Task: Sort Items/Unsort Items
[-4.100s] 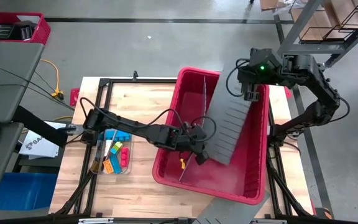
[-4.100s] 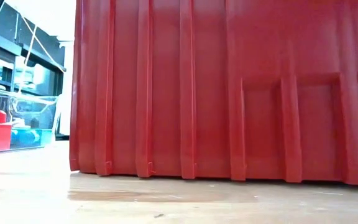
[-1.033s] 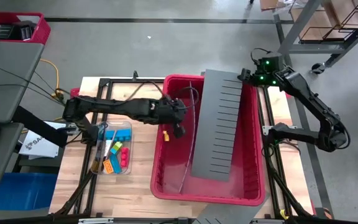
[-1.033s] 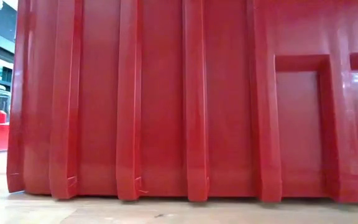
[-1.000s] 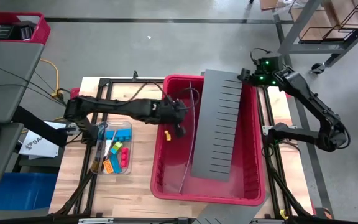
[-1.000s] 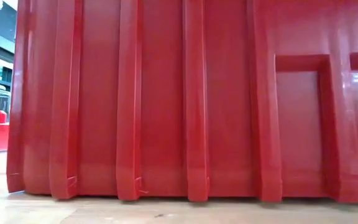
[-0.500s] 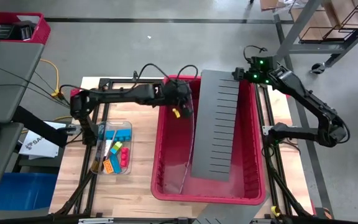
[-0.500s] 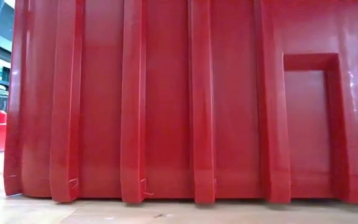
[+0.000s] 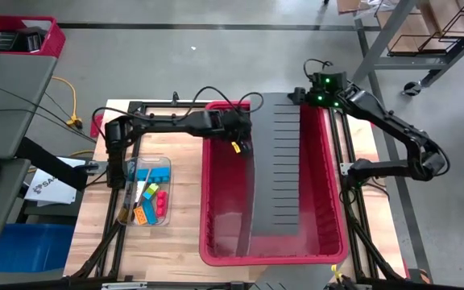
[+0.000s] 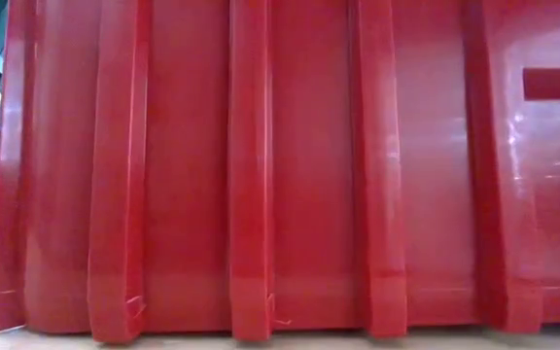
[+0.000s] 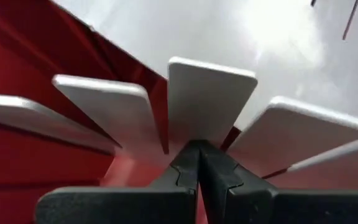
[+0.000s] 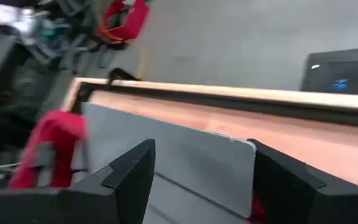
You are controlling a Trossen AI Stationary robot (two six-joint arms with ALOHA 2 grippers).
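My right gripper grabs the panel by its thin far edge [image 9: 277, 95] next, since the panel's broad grey side [image 9: 276, 173] spans wider than my fingers.
A large red bin [image 9: 216, 201] fills the middle of the table and the whole low view [image 10: 261, 175]. A long grey slotted panel [image 9: 280, 169] lies in it, from the far rim to the near end. My left gripper [image 9: 241, 142] is shut just left of the panel, near the bin's far left corner. A small yellow bit [image 9: 234, 147] shows beside it. Whether it is held, I cannot tell. My right gripper [image 9: 297, 97] stands open over the panel's far end [image 12: 191, 149]. Several coloured blocks [image 9: 147, 201] lie in a clear tray left of the bin. My left gripper [image 11: 199, 149] puts its shut fingertips on a tab of a second slotted panel, which stands upright to the left of the first. It comes slanting down from the table's left. My right gripper's fingers [image 12: 129, 180] straddle the panel's far end; whether they touch it, I cannot tell.
The clear tray [image 9: 164, 165] sits on the wooden table between the bin and the table's left edge. Black frame rails [image 9: 127, 201] run along both sides of the table. In the low view the bin's ribbed wall hides everything behind it.
My left gripper has swung from the bin's left rim toward the far edge and right, sinking to the second panel, and is now shut. My right gripper has moved left along the far rim. The panel's far end has shifted left. The bin has turned squarer and come nearer.
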